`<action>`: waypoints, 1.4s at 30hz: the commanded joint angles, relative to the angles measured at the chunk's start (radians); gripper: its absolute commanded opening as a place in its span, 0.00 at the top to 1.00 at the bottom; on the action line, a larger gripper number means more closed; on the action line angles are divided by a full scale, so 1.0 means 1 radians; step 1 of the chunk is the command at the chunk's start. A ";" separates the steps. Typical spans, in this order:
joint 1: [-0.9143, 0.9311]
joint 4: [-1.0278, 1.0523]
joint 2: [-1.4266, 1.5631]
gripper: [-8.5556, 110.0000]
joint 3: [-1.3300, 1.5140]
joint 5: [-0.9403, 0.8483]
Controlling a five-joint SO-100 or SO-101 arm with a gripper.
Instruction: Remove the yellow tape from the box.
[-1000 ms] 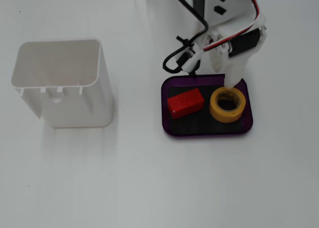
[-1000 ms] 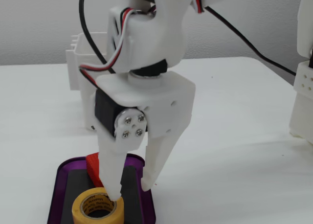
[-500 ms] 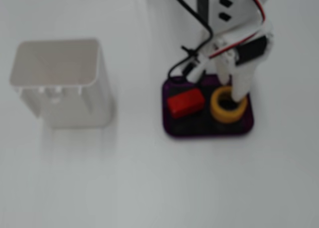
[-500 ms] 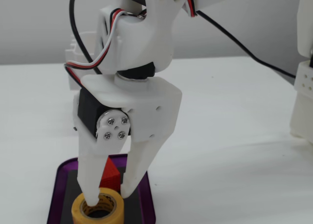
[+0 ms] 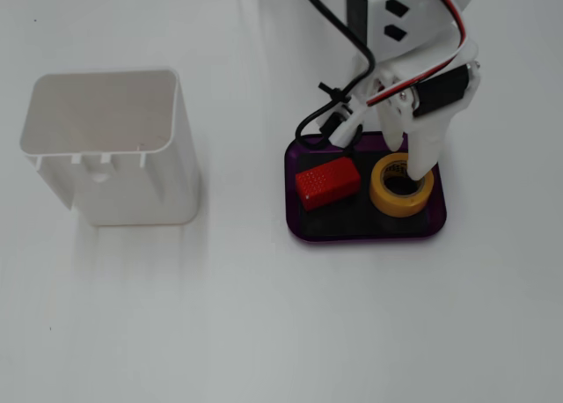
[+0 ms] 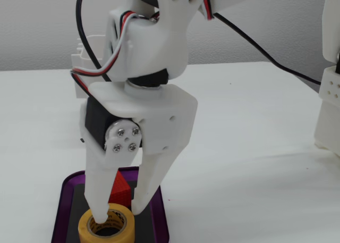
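Note:
The yellow tape needs to come out of the purple-rimmed box (image 5: pixel 365 238), so I will next pick it up with my gripper by its roll's side (image 5: pixel 386 165).
The yellow tape (image 5: pixel 387 194) lies flat in the right half of the purple-rimmed box (image 5: pixel 365 238), beside a red block (image 5: pixel 327 181). My gripper (image 5: pixel 402 163) reaches down into the box from above. In the low fixed view the gripper (image 6: pixel 119 215) is open. One finger (image 6: pixel 99 200) dips into the hole of the tape (image 6: pixel 106 231). The other finger (image 6: pixel 146 190) stands just outside the roll's wall, so the jaws straddle that wall without pinching it. The box rim (image 6: pixel 64 200) and the red block (image 6: pixel 121 190) show behind the fingers.
A tall white plastic container (image 5: pixel 106 148) stands on the table left of the box and shows behind the arm (image 6: pixel 85 49). A black cable (image 5: pixel 339 29) hangs by the wrist. A white structure (image 6: pixel 329 94) stands at the right edge.

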 commanded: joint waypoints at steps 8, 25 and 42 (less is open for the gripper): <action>-0.003 -0.049 0.012 0.83 0.092 0.006; -0.003 -0.077 0.025 0.93 0.114 0.051; -0.009 0.179 0.295 0.93 -0.058 0.043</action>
